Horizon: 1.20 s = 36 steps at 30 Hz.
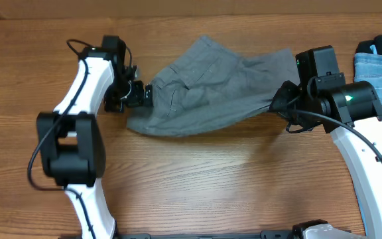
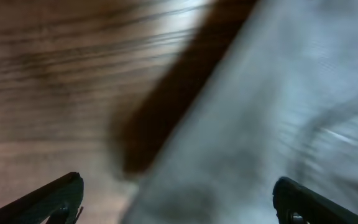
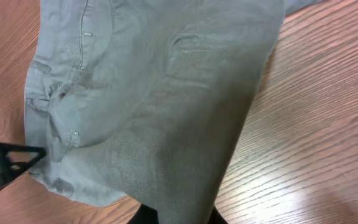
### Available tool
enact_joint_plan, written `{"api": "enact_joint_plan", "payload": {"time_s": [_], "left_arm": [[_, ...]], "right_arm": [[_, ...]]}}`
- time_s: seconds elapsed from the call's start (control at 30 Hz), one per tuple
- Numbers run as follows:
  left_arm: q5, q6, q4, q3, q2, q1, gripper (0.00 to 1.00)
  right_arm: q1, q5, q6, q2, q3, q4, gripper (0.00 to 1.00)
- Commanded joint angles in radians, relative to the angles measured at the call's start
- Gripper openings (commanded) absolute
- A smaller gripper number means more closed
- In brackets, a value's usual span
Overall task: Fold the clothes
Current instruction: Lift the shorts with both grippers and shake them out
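My left gripper needs to grab the waistband edge point(image 1: 147, 107) next, opposite the held leg end. This will spread the grey shorts point(image 1: 204, 86) for folding.
The grey shorts point(image 1: 204, 86) lie spread across the middle of the wooden table, waistband to the left. My left gripper point(image 1: 144, 96) is at the waistband end. In the left wrist view its fingertips point(image 2: 61, 196) stand wide apart, open, with blurred grey cloth point(image 2: 241, 124) beneath and between them. My right gripper point(image 1: 274, 105) is shut on the shorts' right leg end. In the right wrist view the shorts point(image 3: 166, 93) stretch away from my right gripper point(image 3: 179, 219), showing a slit pocket and belt loops on the waistband. Light blue jeans point(image 1: 380, 73) lie at the table's right edge.
The left arm's white links point(image 1: 78, 133) run down the left side and the right arm point(image 1: 370, 159) down the right side. Bare wooden tabletop point(image 1: 211, 179) lies in front of the shorts. The left gripper's black finger point(image 3: 5, 165) shows in the right wrist view.
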Motion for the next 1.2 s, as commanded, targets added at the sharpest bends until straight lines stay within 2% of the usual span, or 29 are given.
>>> {"api": "enact_joint_plan", "payload": {"time_s": [0.0,0.1,0.17,0.2,0.23,0.27,0.3,0.33,0.5,0.63,0.8,1.17], "left_arm": [[-0.043,-0.013,0.002,-0.004,0.079,0.005,1.00],[-0.043,-0.009,0.003,-0.004,0.115,-0.005,0.99],[-0.043,-0.008,0.008,-0.004,0.128,-0.010,0.85],[-0.043,-0.008,0.009,-0.004,0.130,-0.011,0.67],[-0.043,-0.007,0.012,-0.004,0.130,-0.012,0.44],[-0.043,-0.005,0.012,-0.004,0.130,-0.013,0.31],[-0.043,-0.005,0.012,-0.003,0.130,-0.013,0.13],[-0.042,-0.005,0.009,-0.001,0.130,-0.013,0.04],[-0.039,-0.010,-0.094,0.082,0.111,-0.004,0.04],[-0.039,-0.010,-0.176,0.196,0.016,-0.004,0.04],[-0.039,-0.026,-0.205,0.316,-0.200,-0.008,0.04],[-0.082,-0.069,-0.243,0.434,-0.649,-0.008,0.04]], "right_arm": [[-0.002,0.031,-0.003,0.002,0.022,0.005,0.04],[-0.002,0.032,-0.003,0.001,0.022,0.005,0.04],[-0.002,0.032,-0.003,0.001,0.022,0.005,0.04],[-0.002,0.032,-0.003,0.001,0.022,0.005,0.04],[-0.002,0.033,-0.003,0.001,0.022,0.006,0.04],[-0.002,0.036,-0.003,0.001,0.022,0.007,0.04],[-0.002,0.040,-0.003,0.001,0.022,0.009,0.04],[-0.002,0.047,-0.002,0.002,0.022,0.014,0.04],[-0.002,0.054,-0.007,0.000,0.028,0.077,0.04],[-0.002,0.054,-0.026,0.000,0.100,0.092,0.04],[-0.002,0.055,-0.042,-0.007,0.248,0.061,0.04],[-0.002,0.058,-0.087,-0.026,0.515,-0.042,0.04]]}}
